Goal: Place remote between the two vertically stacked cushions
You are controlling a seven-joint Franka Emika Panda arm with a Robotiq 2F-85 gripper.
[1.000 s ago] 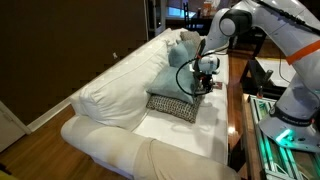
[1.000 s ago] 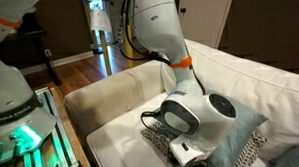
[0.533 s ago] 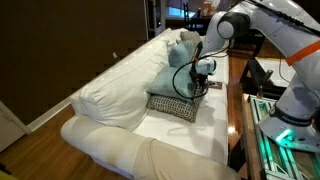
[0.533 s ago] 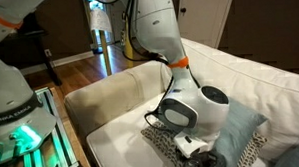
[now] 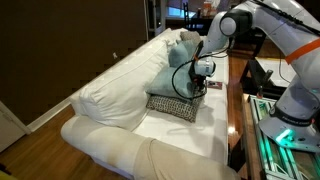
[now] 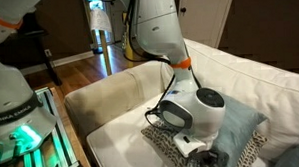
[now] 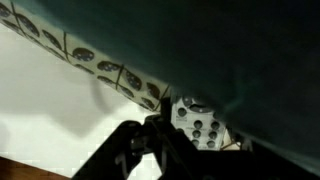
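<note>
The light-blue cushion hangs over my gripper's fingers and covers the remote's far end above the leaf-patterned cushion, so I should release the remote.
The light-blue cushion (image 5: 168,72) rests on the flat black-and-white leaf-patterned cushion (image 5: 172,105) on the white sofa seat; both also show in an exterior view, light-blue cushion (image 6: 243,126) and leaf-patterned cushion (image 6: 162,140). My gripper (image 5: 203,80) is at the stack's front edge, seen close in an exterior view (image 6: 202,152). In the wrist view my gripper (image 7: 185,140) is shut on the remote (image 7: 197,122), pale grey with dark round buttons. Its tip pokes into the gap under the light-blue cushion (image 7: 220,50) and above the leaf-patterned cushion's edge (image 7: 100,68).
Another pale blue-grey cushion (image 5: 187,42) leans at the sofa's far end. A dark reddish booklet (image 5: 214,86) lies by the seat's edge. White back cushions (image 5: 120,80) and the armrest (image 5: 110,150) bound the seat. A table and my own robot base (image 5: 285,115) stand beside it.
My gripper has moved a little further in toward the cushion stack with the remote in it, then slowed. The cushions have not shifted.
</note>
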